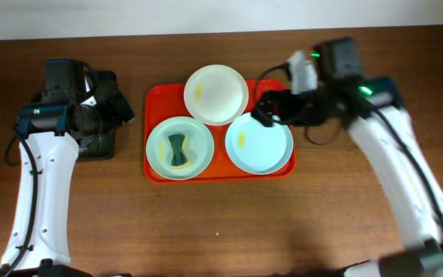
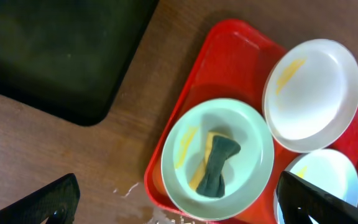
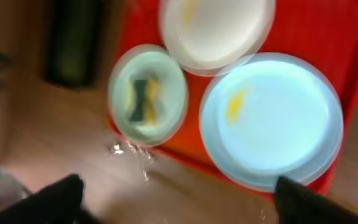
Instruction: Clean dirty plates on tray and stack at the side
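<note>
I need to grab the green-and-yellow sponge's narrow middle with my left gripper next, so its wide ends and bottom stay free to wipe plates.
The red-orange tray (image 1: 154,115) holds three plates. A cream-white plate (image 1: 216,94) with a yellow smear sits at the back. A mint plate (image 1: 160,150) at front left holds a green-and-yellow sponge (image 1: 178,149). A pale blue plate (image 1: 259,144) with a yellow smear sits at front right. My left gripper (image 1: 116,108) is open and empty, left of the tray; its wrist view shows the mint plate (image 2: 253,155) and the sponge (image 2: 215,165). My right gripper (image 1: 268,108) is open and empty, above the tray's back right, by the blue plate (image 3: 278,118).
A smaller black tray (image 1: 98,145) lies on the wooden table under my left arm, left of the red tray; it also shows in the left wrist view (image 2: 55,50). Bare wood stretches along the front and right of the table.
</note>
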Robot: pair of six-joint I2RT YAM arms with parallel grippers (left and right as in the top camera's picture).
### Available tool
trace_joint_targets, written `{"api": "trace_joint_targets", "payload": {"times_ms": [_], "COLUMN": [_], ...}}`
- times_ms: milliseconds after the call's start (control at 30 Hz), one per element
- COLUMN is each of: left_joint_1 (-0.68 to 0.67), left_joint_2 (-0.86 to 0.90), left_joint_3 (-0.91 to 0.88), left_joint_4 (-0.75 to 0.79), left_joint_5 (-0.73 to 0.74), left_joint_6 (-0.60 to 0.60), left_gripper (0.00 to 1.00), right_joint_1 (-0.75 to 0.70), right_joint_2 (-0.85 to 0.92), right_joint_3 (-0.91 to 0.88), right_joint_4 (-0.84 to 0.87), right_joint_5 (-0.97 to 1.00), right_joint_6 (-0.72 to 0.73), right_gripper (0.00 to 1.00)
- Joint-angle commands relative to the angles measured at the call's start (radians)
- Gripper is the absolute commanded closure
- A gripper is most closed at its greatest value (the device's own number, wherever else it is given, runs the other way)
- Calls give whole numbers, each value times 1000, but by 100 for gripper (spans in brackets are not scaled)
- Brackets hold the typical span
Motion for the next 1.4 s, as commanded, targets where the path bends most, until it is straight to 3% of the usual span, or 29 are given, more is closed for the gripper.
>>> {"api": "trace_joint_targets", "payload": {"times_ms": [0,133,233,400,467,800,933,1000,1067,1167,1367], "left_joint_1": [2,2,2,2,2,2,2,2,-3,-9,-16], "left_joint_2": [0,0,0,0,0,0,0,0,0,13,155], "left_joint_3": [0,0,0,0,0,0,0,-1,-8,-55,-246], "left_joint_4": [-1,-6,-3,-5,-6,-16,-21,-24,-23,-3,262], "left_joint_5": [-3,-3,-3,-3,-3,-3,-3,-3,3,46,307], "left_joint_6": [5,6,6,5,6,6,6,6,31,59,96], "left_gripper": [1,1,1,1,1,1,1,1,21,59,70], "right_joint_1": [143,274,321,323,323,325,324,323,321,321,322], "right_joint_2": [161,379,474,484,500,575,613,613,613,613,613], "right_joint_3": [74,74,74,64,62,45,40,40,40,40,40], "right_joint_4": [51,161,228,338,345,341,342,341,341,341,341], "right_joint_5": [118,182,183,237,311,250,243,247,254,254,250], "right_joint_6": [10,10,6,6,7,11,10,10,9,10,10], "right_gripper": [18,47,49,52,51,52,59,73,76,90,95]}}
